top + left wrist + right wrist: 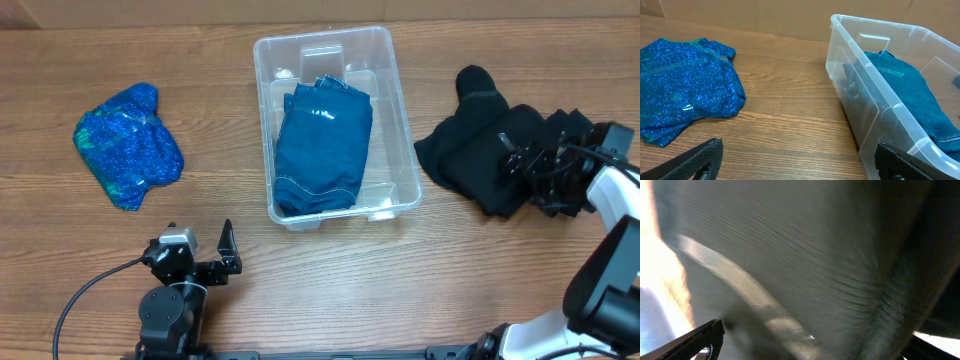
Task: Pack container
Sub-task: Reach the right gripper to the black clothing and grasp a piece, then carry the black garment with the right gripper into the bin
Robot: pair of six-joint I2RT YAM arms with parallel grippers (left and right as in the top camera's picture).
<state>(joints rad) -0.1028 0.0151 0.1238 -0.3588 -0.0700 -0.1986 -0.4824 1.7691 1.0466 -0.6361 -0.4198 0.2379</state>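
Note:
The right gripper should grab the black garment [475, 150] near its middle [526, 178] next. That will leave cloth hanging on both sides of the gripper on the way into the bin.
The clear plastic container [405, 150] stands at the table's middle, with a folded teal garment [322, 145] inside it. A sparkly blue garment [128, 145] lies on the table to its left. A black garment [475, 150] lies to its right. My right gripper [514, 158] is down on the black garment's right part. In the right wrist view its fingers are spread wide, with dark fabric [840, 255] filling the space between them. My left gripper [197, 252] is open and empty near the front edge. In its wrist view [797, 161] it faces the container's corner [875, 145].
Wooden table top [480, 260]. A brown cardboard wall [765, 15] runs along the back. The sparkly blue garment [685, 90] lies left of my left gripper's line of sight.

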